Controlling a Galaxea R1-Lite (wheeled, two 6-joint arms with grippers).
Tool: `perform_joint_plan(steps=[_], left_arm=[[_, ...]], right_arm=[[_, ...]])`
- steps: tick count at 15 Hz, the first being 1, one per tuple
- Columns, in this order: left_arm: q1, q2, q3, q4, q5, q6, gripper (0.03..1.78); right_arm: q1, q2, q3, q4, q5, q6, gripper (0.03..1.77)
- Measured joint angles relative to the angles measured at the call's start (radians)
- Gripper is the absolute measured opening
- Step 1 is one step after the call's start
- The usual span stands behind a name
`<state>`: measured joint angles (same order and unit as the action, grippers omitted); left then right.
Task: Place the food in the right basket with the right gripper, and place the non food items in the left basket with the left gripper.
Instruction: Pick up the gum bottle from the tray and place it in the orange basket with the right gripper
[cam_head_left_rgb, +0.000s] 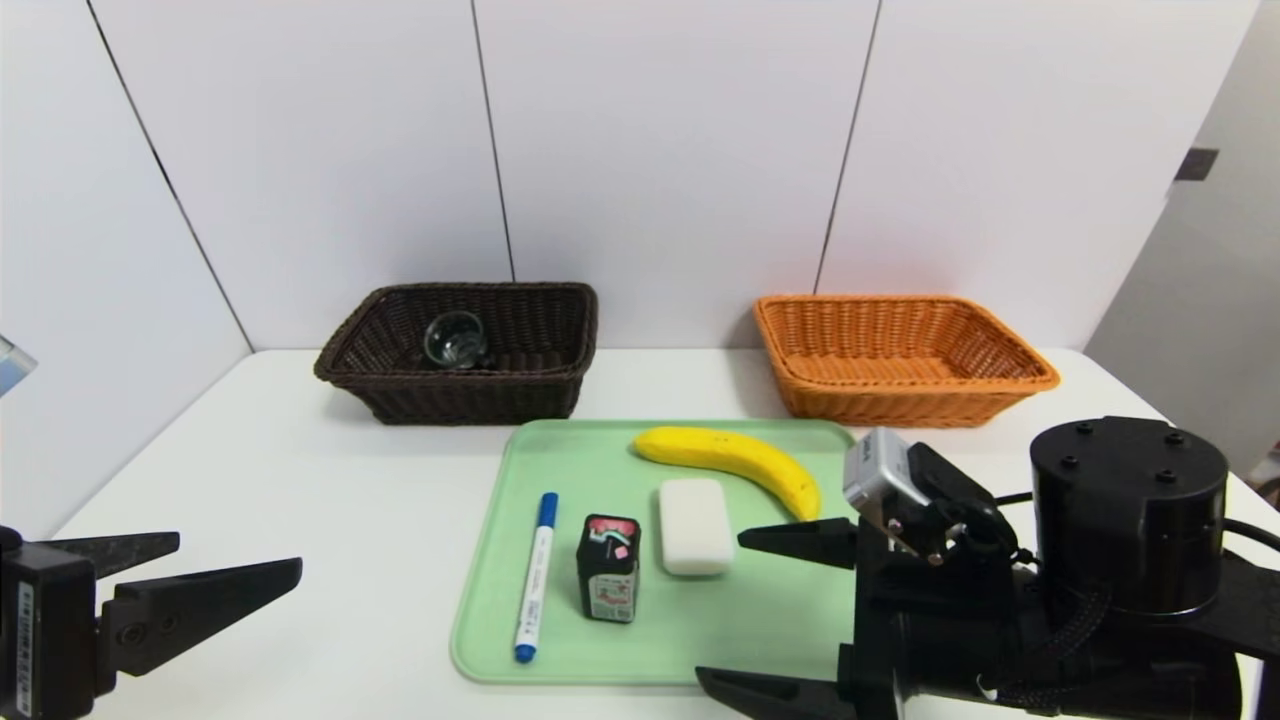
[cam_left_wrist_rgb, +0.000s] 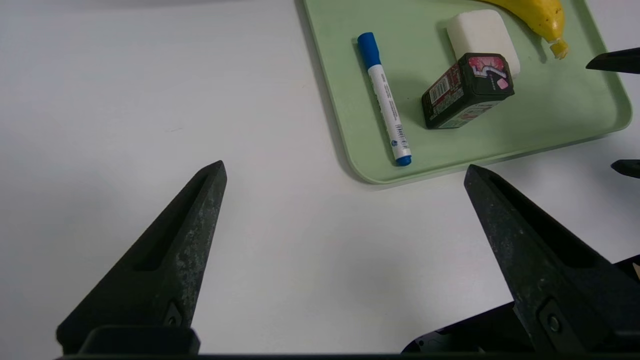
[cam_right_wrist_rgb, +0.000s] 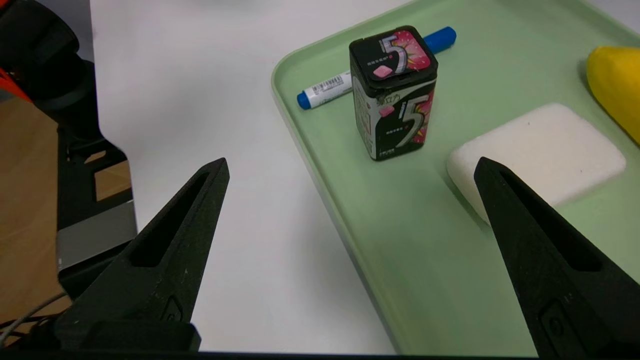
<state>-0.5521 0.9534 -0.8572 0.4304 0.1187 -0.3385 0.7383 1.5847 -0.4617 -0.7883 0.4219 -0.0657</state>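
Next, my right gripper needs to grab the gum box by its sides below its lid (cam_head_left_rgb: 613, 593) to put this food in the orange basket (cam_head_left_rgb: 902, 362).
A green tray (cam_head_left_rgb: 560, 460) holds a yellow banana (cam_head_left_rgb: 735, 457), a white block (cam_head_left_rgb: 695, 525), an upright black gum box (cam_head_left_rgb: 607, 568) and a blue-capped marker (cam_head_left_rgb: 535, 575). My left gripper (cam_head_left_rgb: 240, 555) hovers open and empty over bare table to the left of the tray. In its wrist view the left gripper (cam_left_wrist_rgb: 344, 167) faces the marker (cam_left_wrist_rgb: 385, 100) and the gum box (cam_left_wrist_rgb: 465, 90). My right gripper (cam_head_left_rgb: 720, 608) stands open and empty at the tray's near right corner. In its wrist view the right gripper (cam_right_wrist_rgb: 350, 162) straddles the tray edge, near the white block (cam_right_wrist_rgb: 540, 150).
A dark brown basket (cam_head_left_rgb: 470, 395) stands at the back left with a clear glass object (cam_head_left_rgb: 455, 338) inside. An orange basket (cam_head_left_rgb: 900, 405) stands at the back right with nothing showing in it. White wall panels close off the table's far and left sides.
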Motion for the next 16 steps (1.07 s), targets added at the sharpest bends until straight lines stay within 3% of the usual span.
perform_joint_plan(steps=[5,13,16], left_arm=[[0.0,0.006,0.0,-0.001,0.0,0.002,1.69],[-0.001,0.019,-0.002,-0.005,-0.001,0.003,1.69],[-0.002,0.022,-0.001,-0.003,-0.029,0.002,1.69]], right_arm=[[0.006,0.188,0.043,-0.349,-0.033,-0.056,1.69],[0.015,0.336,-0.053,-0.37,-0.035,-0.067,1.7],[0.016,0.386,-0.105,-0.368,-0.034,-0.071,1.7]])
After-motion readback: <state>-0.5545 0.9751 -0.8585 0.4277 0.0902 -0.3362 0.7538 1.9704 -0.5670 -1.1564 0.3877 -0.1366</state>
